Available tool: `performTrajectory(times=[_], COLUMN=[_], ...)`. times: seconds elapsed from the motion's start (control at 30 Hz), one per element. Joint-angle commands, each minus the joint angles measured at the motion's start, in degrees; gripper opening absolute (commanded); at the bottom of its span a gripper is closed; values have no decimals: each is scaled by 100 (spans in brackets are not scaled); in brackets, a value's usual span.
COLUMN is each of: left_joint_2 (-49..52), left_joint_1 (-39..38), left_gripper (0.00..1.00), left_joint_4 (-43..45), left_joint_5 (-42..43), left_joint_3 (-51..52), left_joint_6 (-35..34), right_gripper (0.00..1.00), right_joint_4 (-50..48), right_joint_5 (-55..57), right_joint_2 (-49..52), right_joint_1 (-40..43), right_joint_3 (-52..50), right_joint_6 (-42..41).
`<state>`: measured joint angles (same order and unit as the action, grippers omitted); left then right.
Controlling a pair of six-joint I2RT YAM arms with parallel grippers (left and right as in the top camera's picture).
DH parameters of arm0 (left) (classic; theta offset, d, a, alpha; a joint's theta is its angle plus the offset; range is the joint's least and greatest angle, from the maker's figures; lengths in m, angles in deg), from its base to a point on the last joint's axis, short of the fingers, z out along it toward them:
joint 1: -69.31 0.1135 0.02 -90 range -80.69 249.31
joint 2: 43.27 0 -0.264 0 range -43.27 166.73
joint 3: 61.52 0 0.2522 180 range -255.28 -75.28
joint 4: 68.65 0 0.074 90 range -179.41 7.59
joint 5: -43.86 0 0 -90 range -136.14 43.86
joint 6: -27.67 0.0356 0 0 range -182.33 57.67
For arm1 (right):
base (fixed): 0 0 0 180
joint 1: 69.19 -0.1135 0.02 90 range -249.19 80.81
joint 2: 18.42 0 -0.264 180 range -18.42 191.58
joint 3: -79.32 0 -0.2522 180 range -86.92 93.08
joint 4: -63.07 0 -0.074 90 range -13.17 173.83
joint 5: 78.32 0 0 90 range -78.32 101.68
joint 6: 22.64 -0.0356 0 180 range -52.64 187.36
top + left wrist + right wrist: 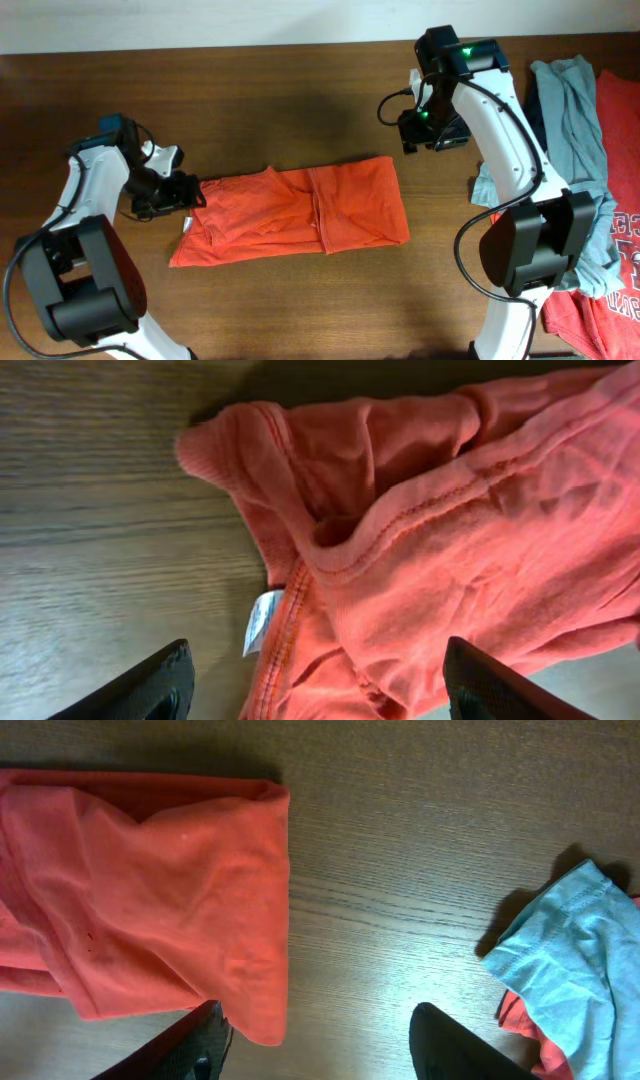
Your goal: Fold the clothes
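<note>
The folded orange-red T-shirt needs to be grabbed next by my left gripper at its collar end, by the white tag point(194, 228) point(262, 622), to fold that end over the rest.
An orange-red T-shirt point(290, 215) lies folded into a long strip across the middle of the table. My left gripper point(188, 192) hovers open at the strip's left end. In the left wrist view its collar and white tag point(262, 622) lie on the table between my spread fingers point(150, 685), and nothing is gripped. My right gripper point(420, 135) is open above the strip's upper right corner. In the right wrist view the shirt's right edge point(250, 920) lies by the left finger point(190, 1045), with bare wood between the jaws.
A pile of other clothes sits at the right edge: a grey-blue shirt point(575, 120), seen also in the right wrist view point(570, 950), an orange-red one with white print point(620, 250) and a dark navy one point(535, 100). The right arm's base point(525, 245) stands beside the pile.
</note>
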<state>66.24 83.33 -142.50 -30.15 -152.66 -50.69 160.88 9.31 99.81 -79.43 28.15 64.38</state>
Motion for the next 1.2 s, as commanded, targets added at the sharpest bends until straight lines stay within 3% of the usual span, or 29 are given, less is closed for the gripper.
performTrajectory(times=[0.0, 0.2, 0.33, 0.53, 0.63, 0.67, 0.77, 0.9, 1.17], left_joint_2=[326, 741, 905, 905, 905, 905, 903, 903, 903], left_joint_1=[11, -210, -498, -560, -562, -560, -544, -321, 1268], left_gripper=[79, 78, 63, 57, 39, 20, 2, 1, 1], left_joint_4=[42, 116, 116, 74, 72, 59, 50, 11, -625], left_joint_5=[282, 885, 857, 560, 564, 557, 13, -933, -1285], left_joint_3=[85, 85, 92, 92, 92, 92, 87, 50, -1137], left_joint_6=[221, 481, 498, 490, 490, 490, 245, -275, -647], right_gripper=[64, 64, 63, 64, 64, 64, 63, 63, 63], right_joint_4=[24, 90, 129, 188, 190, 192, 192, 192, 275], right_joint_5=[48, 50, 50, 52, 52, 52, 120, 310, 304], right_joint_2=[-22, -22, -22, -22, -22, -22, -22, -22, -22], right_joint_1=[13, 13, 13, 13, 15, 13, 15, 28, 323], right_joint_3=[-15, -15, -15, -15, -15, -15, -15, -15, -13], right_joint_6=[-31, -28, -28, -28, -28, -28, -28, -31, -33])
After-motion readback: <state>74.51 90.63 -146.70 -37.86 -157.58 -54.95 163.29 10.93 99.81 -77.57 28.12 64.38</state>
